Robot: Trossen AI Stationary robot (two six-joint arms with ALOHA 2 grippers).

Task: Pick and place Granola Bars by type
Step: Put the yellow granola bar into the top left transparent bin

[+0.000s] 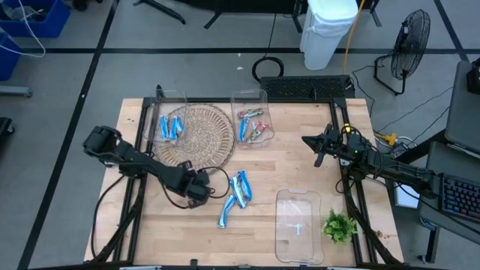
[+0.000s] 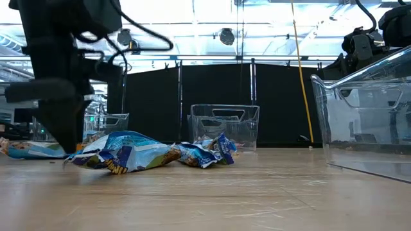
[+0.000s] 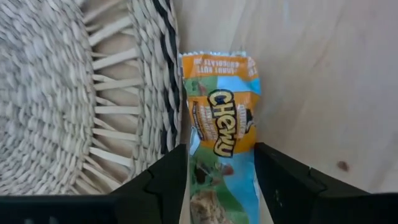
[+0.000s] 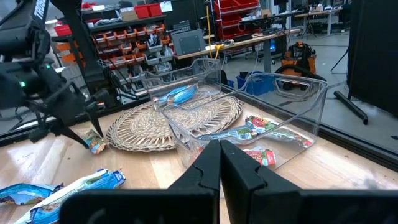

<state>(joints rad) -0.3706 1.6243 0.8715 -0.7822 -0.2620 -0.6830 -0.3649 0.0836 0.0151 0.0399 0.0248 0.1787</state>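
The Chewy granola bar needs to be sorted into its clear bin, so my left gripper should next grab its wrapper's middle (image 3: pixel 222 169).
A granola bar in an orange and blue "Chewy" wrapper (image 3: pixel 221 124) lies flat on the wooden table, right beside the rim of the round woven mat (image 3: pixel 74 93). My left gripper (image 3: pixel 221 152) points down over it, open, with one finger on each long side of the bar. In the high view this gripper (image 1: pixel 201 189) hides the bar. Three blue-wrapped bars (image 1: pixel 236 196) lie loose on the table to its right. My right gripper (image 4: pixel 221 168) waits shut and level at the table's right side (image 1: pixel 319 146).
Two clear bins stand at the far edge. One (image 1: pixel 169 120) holds blue bars, the other (image 1: pixel 253 124) mixed blue and reddish bars. An empty clear bin (image 1: pixel 298 225) and a green sprig (image 1: pixel 339 225) sit near the front right. The woven mat (image 1: pixel 196 135) lies at the far left.
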